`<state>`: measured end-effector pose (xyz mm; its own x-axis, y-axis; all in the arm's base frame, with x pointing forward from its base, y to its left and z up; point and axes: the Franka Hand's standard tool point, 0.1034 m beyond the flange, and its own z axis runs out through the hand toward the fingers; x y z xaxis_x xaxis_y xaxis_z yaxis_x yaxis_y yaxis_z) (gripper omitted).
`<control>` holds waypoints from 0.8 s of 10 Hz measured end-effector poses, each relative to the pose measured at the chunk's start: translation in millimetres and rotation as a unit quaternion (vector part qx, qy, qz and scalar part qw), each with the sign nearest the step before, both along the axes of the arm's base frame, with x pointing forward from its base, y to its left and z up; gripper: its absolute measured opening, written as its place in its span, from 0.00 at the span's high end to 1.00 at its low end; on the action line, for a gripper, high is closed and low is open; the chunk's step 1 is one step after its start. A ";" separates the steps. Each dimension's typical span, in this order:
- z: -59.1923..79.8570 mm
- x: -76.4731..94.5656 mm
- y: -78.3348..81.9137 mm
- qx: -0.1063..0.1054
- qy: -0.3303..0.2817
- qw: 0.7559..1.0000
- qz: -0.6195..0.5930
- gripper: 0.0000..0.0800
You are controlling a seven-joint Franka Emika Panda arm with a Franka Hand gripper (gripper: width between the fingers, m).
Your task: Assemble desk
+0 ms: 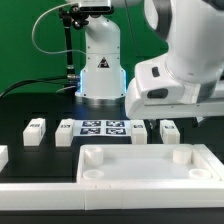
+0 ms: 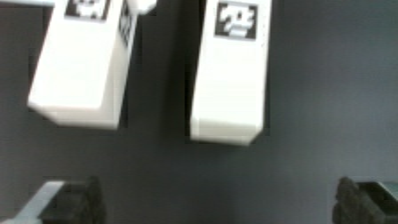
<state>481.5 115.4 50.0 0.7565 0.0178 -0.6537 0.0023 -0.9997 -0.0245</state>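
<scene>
My gripper's fingers show dark table between them in the wrist view and would miss now, so they should move toward the white leg's end (image 2: 226, 125) before closing on it.
The white desk tabletop (image 1: 150, 172), with raised rim and round corner sockets, lies flat at the front of the exterior view. Several short white tagged legs lie behind it: two toward the exterior view's left (image 1: 35, 131) (image 1: 66, 131) and two toward its right (image 1: 140, 131) (image 1: 170, 130). My gripper (image 1: 175, 114) hangs just above the right pair. In the wrist view two legs (image 2: 80, 65) (image 2: 231, 75) lie side by side below my gripper (image 2: 221, 205). Its dark fingertips (image 2: 71, 200) stand wide apart with only dark table between them. It is open and empty.
The marker board (image 1: 103, 128) lies between the two pairs of legs, in front of the robot base (image 1: 100, 70). A long low white border rail (image 1: 50, 188) runs along the front. Another white piece (image 1: 3, 156) shows at the exterior view's left edge.
</scene>
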 end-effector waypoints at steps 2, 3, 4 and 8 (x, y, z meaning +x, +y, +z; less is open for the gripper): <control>-5.4 -1.8 1.9 0.003 0.070 0.998 0.000 0.19; -6.9 -4.2 1.4 0.003 0.097 0.995 0.002 0.19; -9.1 -2.5 1.9 0.004 0.096 0.995 0.002 0.19; -18.3 -14.4 7.9 -0.012 0.108 0.994 -0.004 0.19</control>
<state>467.1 123.2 31.7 0.5992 -0.0048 -0.8006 -0.0086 -1.0000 -0.0004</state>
